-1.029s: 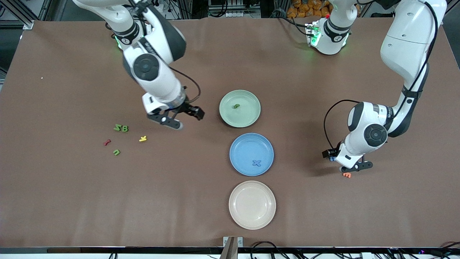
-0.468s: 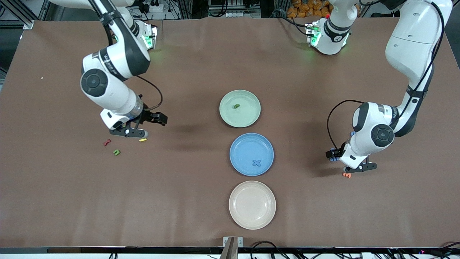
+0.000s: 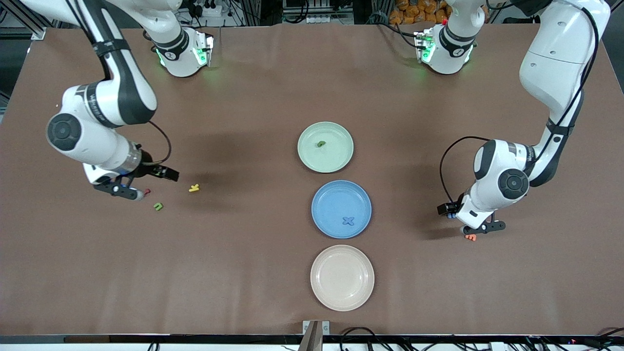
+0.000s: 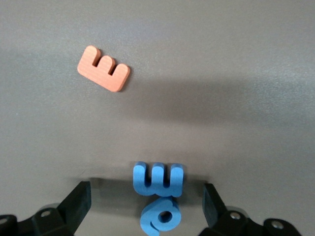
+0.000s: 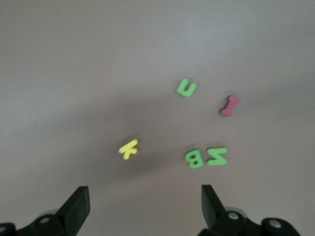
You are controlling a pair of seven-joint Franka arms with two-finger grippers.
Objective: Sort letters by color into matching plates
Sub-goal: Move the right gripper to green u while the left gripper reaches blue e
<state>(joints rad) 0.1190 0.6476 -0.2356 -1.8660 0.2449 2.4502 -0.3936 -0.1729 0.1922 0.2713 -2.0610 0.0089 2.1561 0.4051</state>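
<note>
Next, my left gripper grabs the two outer parts of the blue E, to sort the E onto the blue plate (image 3: 336, 200).
The pale green plate (image 3: 341, 134) holds one green letter (image 3: 320, 144). Nearer the camera, the blue plate (image 3: 336, 200) holds a blue X (image 3: 347, 221). My left gripper (image 3: 482, 227) hangs low over the table at the left arm's end. It is open (image 4: 146, 204), and two blue letters, an E shape (image 4: 158, 179) and a round one (image 4: 161, 216), lie between its fingers. My right gripper (image 3: 122, 190) is open (image 5: 142, 209) over bare table beside the loose cluster. That cluster has a green U (image 5: 186, 88), a green B (image 5: 194, 158) and a green Z (image 5: 217, 156).
A beige plate (image 3: 342, 277) sits nearest the camera, in line with the other two. An orange E (image 4: 104, 68) lies by the left gripper. A yellow K (image 3: 194, 187) and a red letter (image 5: 229, 105) lie among the green ones.
The right arm has swung from beside the green plate toward its own end of the table and now covers the green Z and B. The left arm has barely shifted.
</note>
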